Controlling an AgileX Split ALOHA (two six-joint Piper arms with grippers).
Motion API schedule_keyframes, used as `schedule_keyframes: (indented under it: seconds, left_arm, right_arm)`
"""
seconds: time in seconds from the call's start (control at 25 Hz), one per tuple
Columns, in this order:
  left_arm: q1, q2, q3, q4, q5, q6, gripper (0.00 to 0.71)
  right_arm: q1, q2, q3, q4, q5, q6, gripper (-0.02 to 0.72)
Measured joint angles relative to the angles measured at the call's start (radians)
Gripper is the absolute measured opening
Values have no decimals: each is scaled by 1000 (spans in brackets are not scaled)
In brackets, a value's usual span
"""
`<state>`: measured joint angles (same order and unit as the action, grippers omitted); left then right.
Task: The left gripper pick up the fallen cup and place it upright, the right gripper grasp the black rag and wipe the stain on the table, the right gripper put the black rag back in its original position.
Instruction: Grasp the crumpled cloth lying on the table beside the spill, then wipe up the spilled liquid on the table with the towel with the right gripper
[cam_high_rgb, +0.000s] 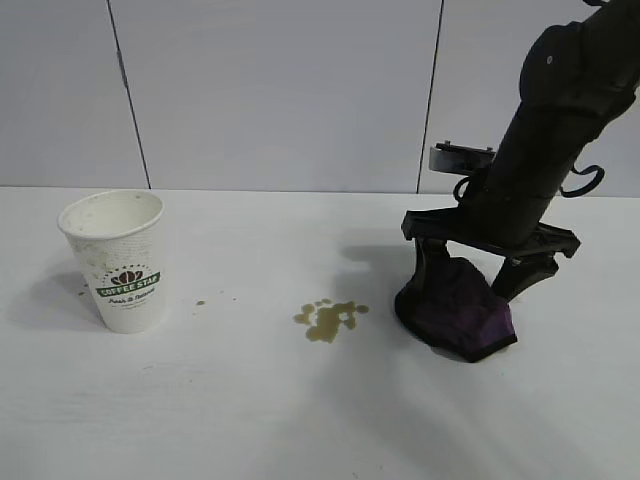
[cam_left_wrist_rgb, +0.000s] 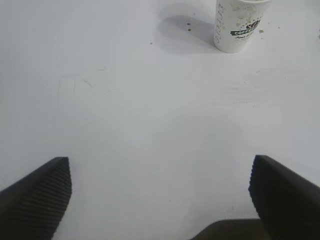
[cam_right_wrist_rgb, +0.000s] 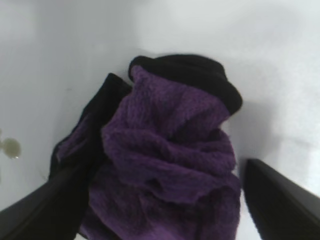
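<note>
To wipe the stain, my right gripper will next pinch the rag's purple middle (cam_right_wrist_rgb: 167, 162). That bunched fold stands up while the black edge lies on the tabletop.
The white cup (cam_high_rgb: 115, 260) with its green logo band stands upright on the table (cam_high_rgb: 250, 400) at the left; the left wrist view shows the cup (cam_left_wrist_rgb: 239, 25) far off. My left gripper (cam_left_wrist_rgb: 159, 162) hangs open over bare tabletop, out of the exterior view. The olive-brown stain (cam_high_rgb: 330, 318) lies mid-table, and a droplet of the stain (cam_right_wrist_rgb: 10, 147) shows in the right wrist view. My right gripper (cam_high_rgb: 468, 285) is lowered over the bunched purple-and-black rag (cam_high_rgb: 455, 305). Its fingers straddle the rag (cam_right_wrist_rgb: 170, 150): one touches the cloth, while a thin gap remains at the other, so the gripper (cam_right_wrist_rgb: 162, 170) is open.
A few small brown specks (cam_high_rgb: 200, 302) dot the table between the cup and the stain. A grey panelled wall (cam_high_rgb: 280, 90) rises behind the table's far edge.
</note>
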<state>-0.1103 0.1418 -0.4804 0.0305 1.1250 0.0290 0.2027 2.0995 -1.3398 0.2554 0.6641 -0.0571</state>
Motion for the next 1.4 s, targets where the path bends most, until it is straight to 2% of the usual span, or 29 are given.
schedule_keyframes:
  seconds: [0.04,0.12,0.4,0.64,0.76,0.96,1.04,1.4]
  left_arm:
    - [0,0,0,0,0,0,694]
    - [0,0,0,0,0,0,694]
    - [0,0,0,0,0,0,694]
    - [0,0,0,0,0,0,694]
    - [-1,0,0,-1,0,0,694]
    - [-27,0,0,-17,0,-1,694]
    - [-33,0,0,-20,0,-1,694]
    - [-35,0,0,-22,0,-1,694]
  right_arm:
    - [0,-2,0,3,2,1,67]
    - [0,-14,0,7,9,1,38]
    - [15,-84,1,56,79,-2,30]
    - [152,-98,-22,73,109,-13,30]
    - [235,-98,-74,30,127,19,30]
    - [315,-98,-177,-157,189,190,29]
    - [327,-98,-196,-194,210,236,29]
    - [361,54,-361,-178,239,288,29]
